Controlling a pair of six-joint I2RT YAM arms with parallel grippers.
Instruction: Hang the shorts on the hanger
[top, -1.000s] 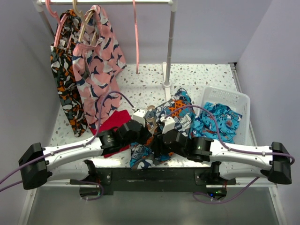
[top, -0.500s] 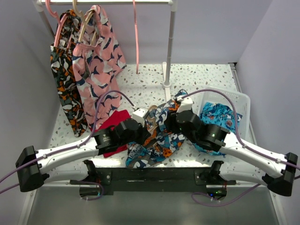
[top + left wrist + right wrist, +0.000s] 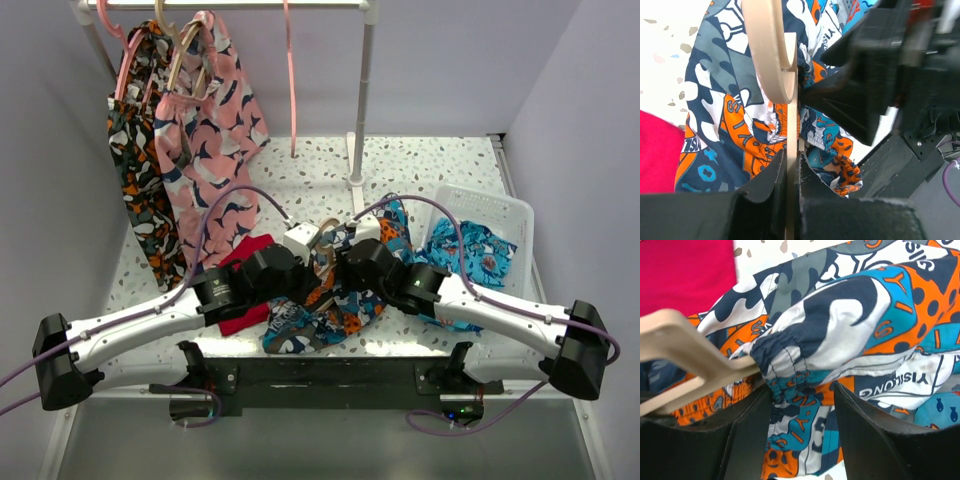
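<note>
The robot's right gripper will next grab the gathered waistband [image 3: 790,377] of the shorts, where the end of the hanger goes in. Then it should pull the shorts along the hanger.
The shorts [image 3: 335,305], a busy teal, orange, navy and white print, lie bunched on the table between the two arms. The tan hanger [image 3: 326,233] lies across them, its hook toward the back. My left gripper [image 3: 305,285] is shut on the hanger's thin bar [image 3: 791,125], just below the curved hook [image 3: 771,50]. My right gripper [image 3: 347,275] is open, its jaws straddling the gathered waistband of the shorts [image 3: 790,355], where the hanger's end [image 3: 685,342] pokes into the fabric. The fabric touches the left jaw; a gap shows at the right jaw.
A red cloth [image 3: 245,268] lies left of the shorts. A white basket [image 3: 490,215] at the right holds turquoise shorts [image 3: 472,258]. Pink shorts [image 3: 212,130], a dark printed garment [image 3: 140,185] and a pink hanger [image 3: 291,80] hang from the back rack, with its post [image 3: 361,110].
My right arm swung out to the right, then came back in to the shorts' waistband, and its jaws spread a little. The left gripper kept its hold on the hanger and shifted slightly back.
</note>
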